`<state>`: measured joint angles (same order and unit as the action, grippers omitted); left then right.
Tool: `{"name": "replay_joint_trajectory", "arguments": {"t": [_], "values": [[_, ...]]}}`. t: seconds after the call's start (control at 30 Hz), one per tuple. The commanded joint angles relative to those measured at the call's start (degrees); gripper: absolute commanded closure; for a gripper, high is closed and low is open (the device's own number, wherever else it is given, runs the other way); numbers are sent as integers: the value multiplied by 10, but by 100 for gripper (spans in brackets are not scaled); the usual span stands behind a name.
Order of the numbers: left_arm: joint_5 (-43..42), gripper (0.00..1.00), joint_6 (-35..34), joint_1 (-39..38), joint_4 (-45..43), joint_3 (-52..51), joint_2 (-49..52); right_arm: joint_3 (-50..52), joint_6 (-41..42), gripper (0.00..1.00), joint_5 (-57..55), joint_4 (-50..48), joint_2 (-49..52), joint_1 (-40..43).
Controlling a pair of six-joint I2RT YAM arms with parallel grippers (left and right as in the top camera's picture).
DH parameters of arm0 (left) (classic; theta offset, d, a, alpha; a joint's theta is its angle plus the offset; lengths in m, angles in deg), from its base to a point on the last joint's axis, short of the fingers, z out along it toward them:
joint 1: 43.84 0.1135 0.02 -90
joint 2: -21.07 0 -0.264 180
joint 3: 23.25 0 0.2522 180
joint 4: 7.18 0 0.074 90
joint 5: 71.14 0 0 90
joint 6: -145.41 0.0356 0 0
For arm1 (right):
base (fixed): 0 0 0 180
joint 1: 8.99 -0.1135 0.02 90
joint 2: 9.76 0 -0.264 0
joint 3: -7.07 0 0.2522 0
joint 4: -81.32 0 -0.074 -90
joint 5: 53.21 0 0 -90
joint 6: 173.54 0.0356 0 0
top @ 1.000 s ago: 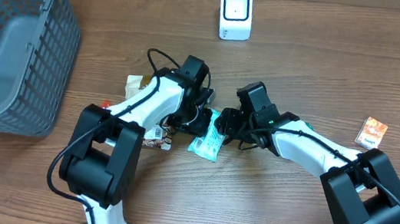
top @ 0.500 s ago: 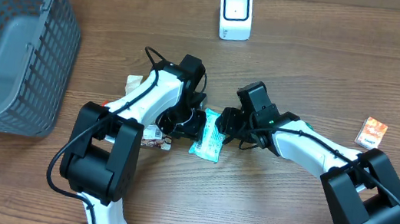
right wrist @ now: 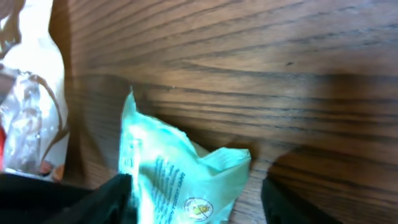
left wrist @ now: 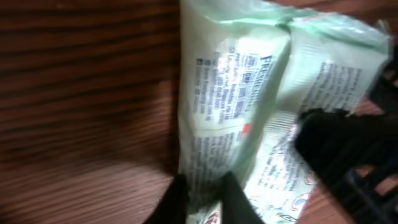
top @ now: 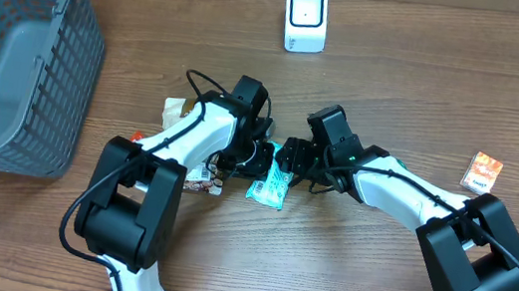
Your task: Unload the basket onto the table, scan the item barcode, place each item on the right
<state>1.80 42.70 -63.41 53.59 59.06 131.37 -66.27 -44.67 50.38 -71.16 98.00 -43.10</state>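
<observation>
Next, my right gripper picks up the pale teal packet by its edge (right wrist: 198, 177), so the packet's printed side stays uncovered for scanning its barcode.
The item, a pale teal printed packet (top: 270, 183), lies on the wooden table between my two grippers. In the left wrist view the packet (left wrist: 230, 93) fills the middle and right, with bare table at the left, and my left gripper (left wrist: 204, 188) is shut on a fold of its near edge. I cannot make out a barcode among the print. In the right wrist view my right gripper (right wrist: 196, 196) stands open, its dark fingers wide on either side of the packet (right wrist: 177, 171). Overhead, the left gripper (top: 257, 161) and right gripper (top: 294, 160) meet over the packet's top end. The white scanner (top: 305, 18) stands at the table's far edge.
A grey mesh basket (top: 10, 52) fills the far left. More snack packets lie under the left arm (top: 178, 110) and beside it (top: 201, 180). An orange packet (top: 482, 170) lies at the right.
My left gripper closed on the packet's edge. My right gripper's jaws spread wider. The packet shifted slightly between them.
</observation>
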Motion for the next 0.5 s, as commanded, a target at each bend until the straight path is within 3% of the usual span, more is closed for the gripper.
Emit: {"name": "replay_joint_trajectory", "arguments": {"t": [0.0,0.17,0.47], "values": [[49,96,31,0,-6,-25,22,4,-12,26,-9,0,-3,1],[49,96,95,0,-17,-25,22,4,0,27,-8,1,2,1],[24,96,156,0,-42,-25,22,4,18,47,87,-4,42,1]]}}
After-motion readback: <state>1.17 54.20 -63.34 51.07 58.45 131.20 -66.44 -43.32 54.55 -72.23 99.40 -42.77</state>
